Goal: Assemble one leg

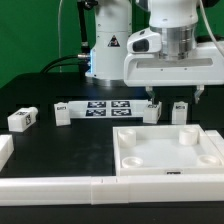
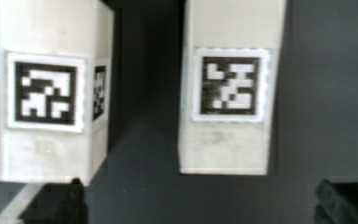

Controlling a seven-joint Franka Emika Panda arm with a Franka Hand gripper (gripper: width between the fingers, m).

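I need to lower my gripper about 3 cm and move it about 4 cm toward the leg's narrow, rounded end before I close it on the leg, because my fingers stop above the tagged top of the leg (image 2: 226,84).
Two legs, small white blocks with black-and-white tags, lie side by side on the dark table just behind the tray panel: one leg (image 1: 152,108) and another leg (image 1: 181,110). My gripper (image 1: 174,97) hangs just above them, open and empty. In the wrist view both legs show close up, one leg (image 2: 55,95) and the other leg (image 2: 229,90). My gripper (image 2: 201,205) has its dark fingertips (image 2: 350,200) at the picture's edge, spread wide, with nothing between them. Two more legs (image 1: 23,119) (image 1: 61,111) lie towards the exterior view's left.
The large square white panel (image 1: 170,150) with round recesses lies in front of the two legs. The marker board (image 1: 108,107) lies behind the middle of the table. Long white border bars (image 1: 60,186) run along the front edge.
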